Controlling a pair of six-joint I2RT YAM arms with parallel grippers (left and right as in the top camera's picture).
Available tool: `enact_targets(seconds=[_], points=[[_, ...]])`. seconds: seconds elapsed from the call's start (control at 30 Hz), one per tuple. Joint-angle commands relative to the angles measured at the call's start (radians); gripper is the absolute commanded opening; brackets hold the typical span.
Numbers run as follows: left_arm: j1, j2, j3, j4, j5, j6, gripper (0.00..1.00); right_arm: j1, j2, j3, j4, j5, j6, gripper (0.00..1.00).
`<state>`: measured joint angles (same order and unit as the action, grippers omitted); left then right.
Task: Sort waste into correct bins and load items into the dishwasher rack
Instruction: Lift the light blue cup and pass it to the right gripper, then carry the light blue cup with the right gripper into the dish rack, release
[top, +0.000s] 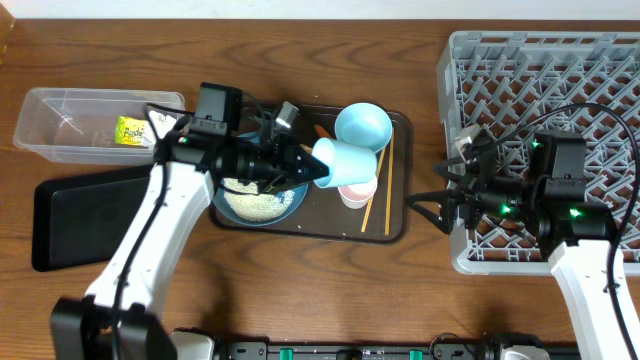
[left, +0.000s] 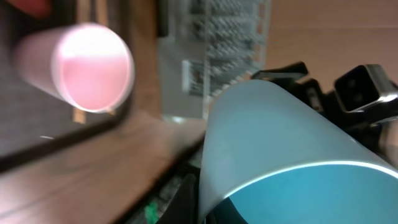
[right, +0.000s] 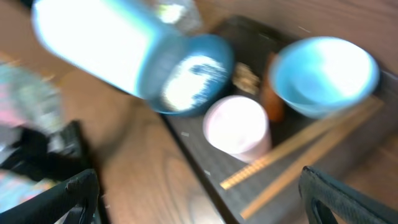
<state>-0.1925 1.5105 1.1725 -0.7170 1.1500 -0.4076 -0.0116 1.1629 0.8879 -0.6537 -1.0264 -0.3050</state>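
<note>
Next, my right gripper grips the small blue cup around its closed base end (top: 367, 164), so the cup's opening stays free to load rim-first into the rack (top: 550, 90).
My left gripper (top: 312, 167) is shut on the small blue cup (top: 342, 163), held on its side above the brown serving tray (top: 398, 225); the cup fills the left wrist view (left: 280, 143) and shows in the right wrist view (right: 124, 50). Under it lie the dark blue plate-bowl (top: 290, 203) with white rice (top: 255, 203), the white-pink cup (top: 358, 192) (right: 236, 127), the light blue bowl (top: 362, 125) (right: 323, 74), the chopsticks (top: 380, 185) (right: 298, 155) and the carrot (right: 272, 93). My right gripper (top: 430, 208) (right: 205, 199) is open and empty between tray and grey rack (top: 550, 90).
The clear tub (top: 60, 135) at far left holds the yellow-green wrapper (top: 130, 131). The flat black tray (top: 80, 220) lies in front of it, partly under my left arm. The right arm lies over the rack's front left part.
</note>
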Motion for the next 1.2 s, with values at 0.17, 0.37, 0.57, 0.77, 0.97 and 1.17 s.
enact_targets(seconds=[0.17,0.37,0.57,0.77,0.97,1.17], points=[[-0.053,0.060,0.014,0.001,0.202,-0.010,0.06,0.038,0.041,0.019,0.026,-0.297,-0.239,0.99],[-0.104,0.060,0.014,0.001,0.205,-0.021,0.06,0.093,0.056,0.019,0.106,-0.279,-0.247,0.99],[-0.150,0.060,0.014,0.002,0.205,-0.024,0.06,0.130,0.066,0.019,0.162,-0.275,-0.246,0.99],[-0.190,0.060,0.014,0.027,0.205,-0.050,0.06,0.154,0.067,0.019,0.170,-0.264,-0.246,0.99],[-0.222,0.060,0.014,0.148,0.204,-0.152,0.06,0.189,0.067,0.019,0.171,-0.211,-0.235,0.94],[-0.233,0.060,0.014,0.158,0.204,-0.151,0.06,0.189,0.067,0.019,0.172,-0.193,-0.224,0.88]])
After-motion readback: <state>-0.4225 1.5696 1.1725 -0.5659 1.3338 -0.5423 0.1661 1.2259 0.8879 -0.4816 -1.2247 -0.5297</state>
